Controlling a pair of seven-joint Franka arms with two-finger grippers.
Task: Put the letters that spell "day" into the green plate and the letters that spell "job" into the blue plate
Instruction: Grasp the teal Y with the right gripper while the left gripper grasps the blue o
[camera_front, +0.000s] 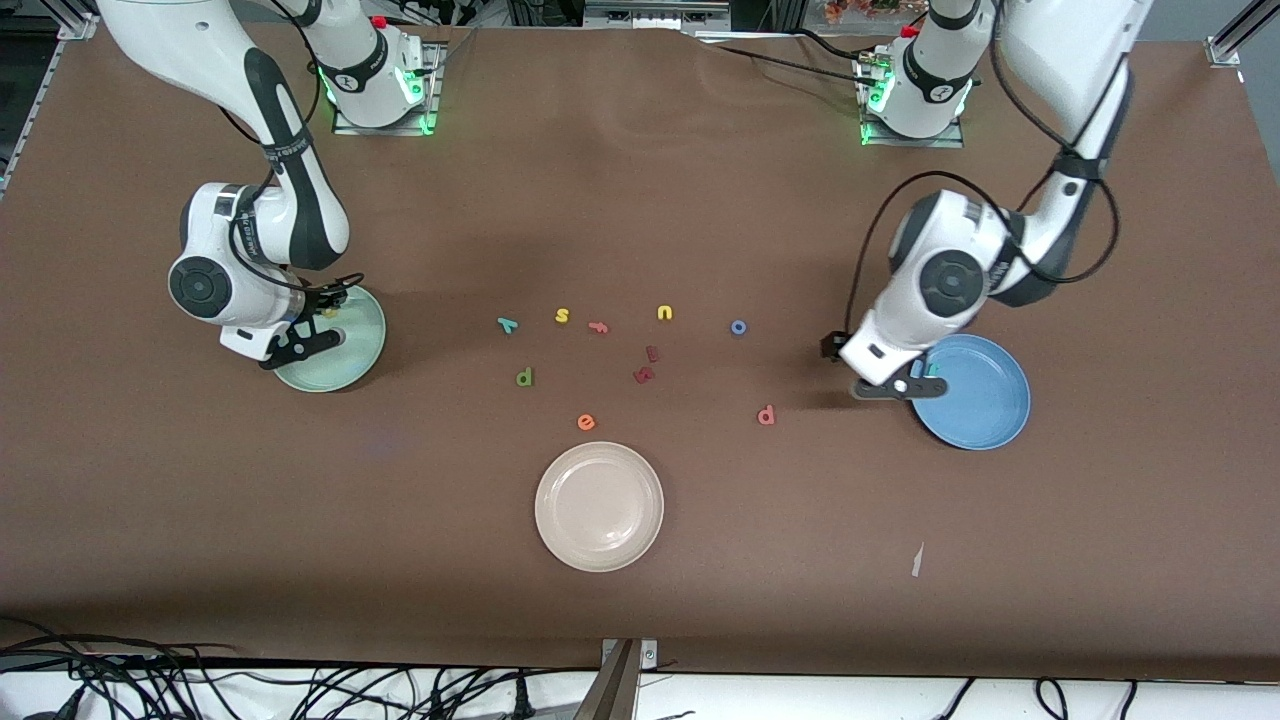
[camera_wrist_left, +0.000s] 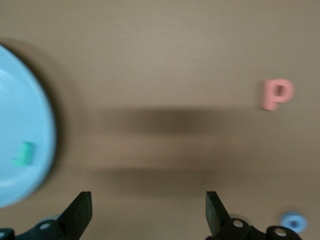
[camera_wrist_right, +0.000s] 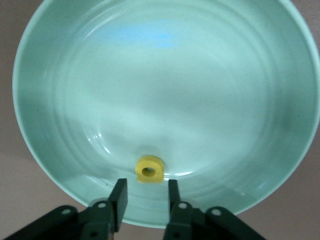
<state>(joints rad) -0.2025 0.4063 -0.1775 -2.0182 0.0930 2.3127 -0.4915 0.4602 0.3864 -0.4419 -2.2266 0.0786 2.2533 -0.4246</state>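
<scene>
The robot should next grab the blue "o" by its ring (camera_front: 738, 322) with its left gripper, to help spell "job" in the blue plate (camera_front: 985, 405).
My right gripper (camera_wrist_right: 146, 197) (camera_front: 312, 338) hangs low over the pale green plate (camera_wrist_right: 165, 90) (camera_front: 352, 352), its fingers a little apart with nothing between them. The yellow "a" (camera_wrist_right: 150, 169) lies in that plate just off the fingertips. My left gripper (camera_wrist_left: 148, 212) (camera_front: 897, 387) is wide open over bare table beside the blue plate's (camera_wrist_left: 20, 110) (camera_front: 985, 405) rim. The teal "j" (camera_wrist_left: 24, 154) lies in the blue plate. On the table between the plates lie the salmon "p" (camera_front: 766, 415) (camera_wrist_left: 276, 94), blue "o" (camera_front: 738, 327) (camera_wrist_left: 293, 220), green "d" (camera_front: 524, 377) and teal "y" (camera_front: 508, 324).
A yellow "s" (camera_front: 562, 315), salmon "f" (camera_front: 598, 326), yellow "u" (camera_front: 665, 313), two dark red pieces (camera_front: 646, 366) and an orange "e" (camera_front: 586, 422) lie among the letters. A cream plate (camera_front: 599, 506) sits nearer the front camera. A white scrap (camera_front: 917, 560) lies near the front edge.
</scene>
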